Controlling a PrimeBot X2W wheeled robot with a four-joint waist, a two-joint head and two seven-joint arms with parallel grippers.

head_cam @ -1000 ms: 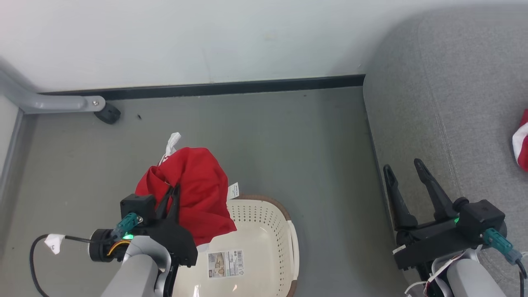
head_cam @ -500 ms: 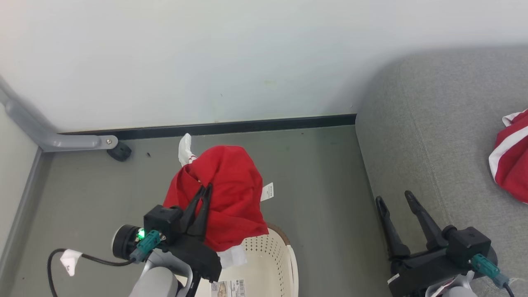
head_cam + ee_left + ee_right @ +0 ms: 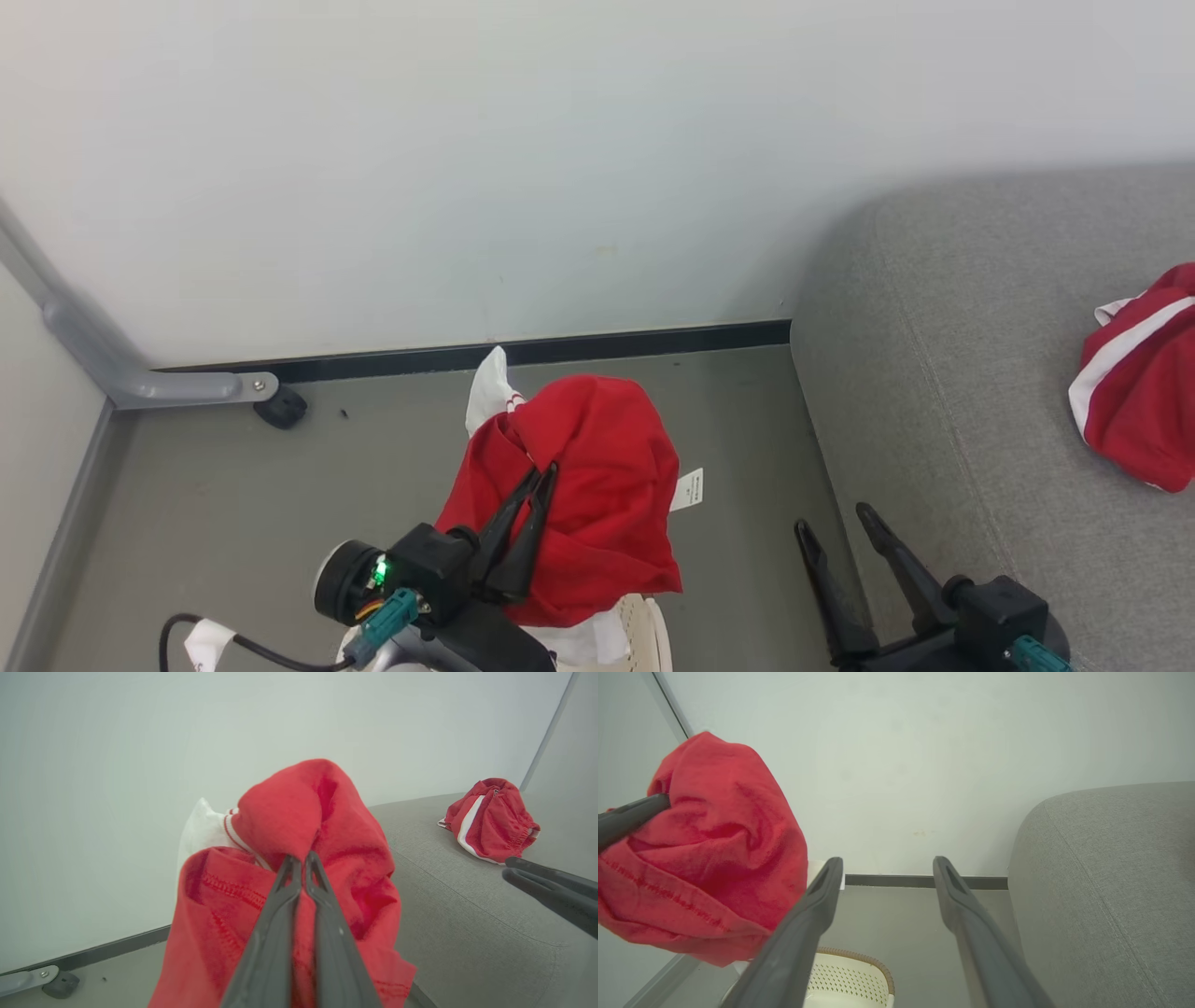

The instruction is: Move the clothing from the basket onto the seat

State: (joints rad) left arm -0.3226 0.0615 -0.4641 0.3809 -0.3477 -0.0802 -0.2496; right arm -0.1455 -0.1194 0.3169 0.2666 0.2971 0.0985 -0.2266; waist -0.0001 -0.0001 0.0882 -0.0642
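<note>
The robot's right gripper should next grab the clothing by its stitched hem fold (image 3: pixel 690 904), which sticks out loose while the bunched cloth above hangs from the left gripper.
The clothing (image 3: pixel 607 504), a bright red garment with a white part, hangs bunched from my left gripper (image 3: pixel 541 469), which is shut on it above the basket (image 3: pixel 646 627). In the left wrist view the closed fingertips (image 3: pixel 290 868) pinch a fold of the clothing (image 3: pixel 327 812). The cream basket (image 3: pixel 850 975) shows its brown rim below the hanging clothing (image 3: pixel 719 826). My right gripper (image 3: pixel 834 519) stands open and holds nothing, beside the front edge of the grey seat (image 3: pixel 934 392); its fingers (image 3: pixel 817 896) point toward the wall.
A second red and white garment (image 3: pixel 1139 373) lies on the seat at the right. A pale wall with a dark baseboard (image 3: pixel 607 347) closes the far side. A grey metal leg with a black foot (image 3: pixel 280 407) stands on the floor at the left.
The head camera has tilted up, so the whole picture has shifted down. Against the floor, my left gripper has carried the clothing higher and to the right, toward the seat. The right gripper stays open.
</note>
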